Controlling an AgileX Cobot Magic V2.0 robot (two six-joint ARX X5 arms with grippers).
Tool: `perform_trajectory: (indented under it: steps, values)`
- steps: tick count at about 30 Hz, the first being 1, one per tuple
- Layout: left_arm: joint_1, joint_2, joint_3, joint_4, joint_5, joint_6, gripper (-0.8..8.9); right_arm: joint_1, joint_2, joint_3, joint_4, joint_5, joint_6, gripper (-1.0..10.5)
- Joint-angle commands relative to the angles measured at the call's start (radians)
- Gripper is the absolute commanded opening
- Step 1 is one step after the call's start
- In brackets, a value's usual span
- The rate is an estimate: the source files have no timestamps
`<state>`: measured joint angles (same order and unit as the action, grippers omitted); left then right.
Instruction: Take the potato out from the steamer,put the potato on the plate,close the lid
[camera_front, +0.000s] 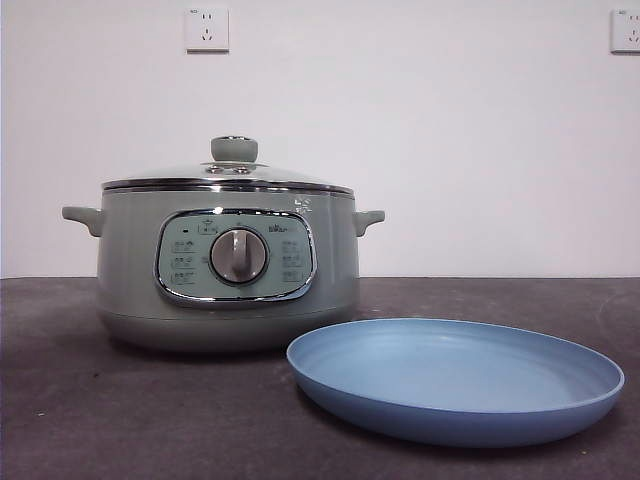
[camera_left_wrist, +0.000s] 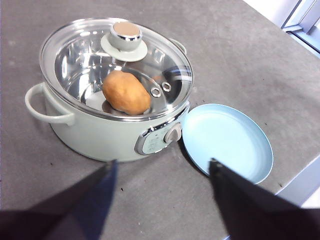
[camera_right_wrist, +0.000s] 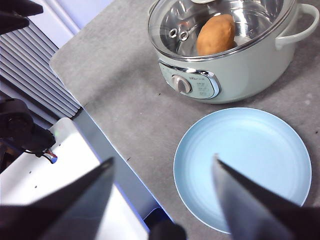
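My left gripper grabs the glass lid by its knob (camera_left_wrist: 125, 31) next, to open the steamer and reach the potato (camera_left_wrist: 126, 92).
The sage-green steamer (camera_front: 228, 265) stands on the dark table with its glass lid (camera_front: 232, 170) on, green knob up. The orange-brown potato (camera_left_wrist: 126, 92) lies inside the pot under the lid; it also shows in the right wrist view (camera_right_wrist: 216, 34). The light-blue plate (camera_front: 455, 378) lies empty on the table in front of the steamer and to its right. My left gripper (camera_left_wrist: 162, 167) is open and empty, high above the table short of the steamer (camera_left_wrist: 100, 127). My right gripper (camera_right_wrist: 162, 165) is open and empty, high above the table's edge beside the plate (camera_right_wrist: 242, 162).
The table's edge (camera_right_wrist: 107, 145) runs close to the plate, with a white surface and cables (camera_right_wrist: 30, 142) beyond it. Two wall sockets (camera_front: 206, 29) sit high on the white wall behind.
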<state>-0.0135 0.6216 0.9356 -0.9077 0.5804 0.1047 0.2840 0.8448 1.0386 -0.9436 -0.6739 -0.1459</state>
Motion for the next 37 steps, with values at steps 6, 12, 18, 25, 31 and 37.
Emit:
perform_trajectory:
  steps: [6, 12, 18, 25, 31, 37]
  values:
    - [-0.002, 0.013, 0.003, 0.069, 0.003, -0.004, 6.37, 0.003, 0.0, 0.004, 0.004, 0.0, 0.01, 6.6]
    - [-0.044, 0.109, 0.062, 0.1, 0.0, -0.007, 6.28, 0.003, 0.0, 0.005, 0.004, 0.0, 0.01, 6.6]
    - [-0.134, 0.278, 0.154, 0.213, -0.043, -0.007, 6.28, 0.003, 0.0, 0.005, 0.004, 0.0, 0.01, 6.6]
    - [-0.247, 0.524, 0.285, 0.31, -0.164, 0.005, 6.28, 0.003, 0.0, 0.004, 0.004, 0.0, 0.01, 6.6]
    - [-0.305, 0.743, 0.415, 0.365, -0.243, 0.028, 6.28, 0.003, 0.0, 0.004, 0.004, 0.0, 0.01, 6.6]
    - [-0.339, 0.932, 0.522, 0.378, -0.298, 0.048, 6.28, 0.003, 0.0, 0.004, 0.004, 0.0, 0.01, 6.6]
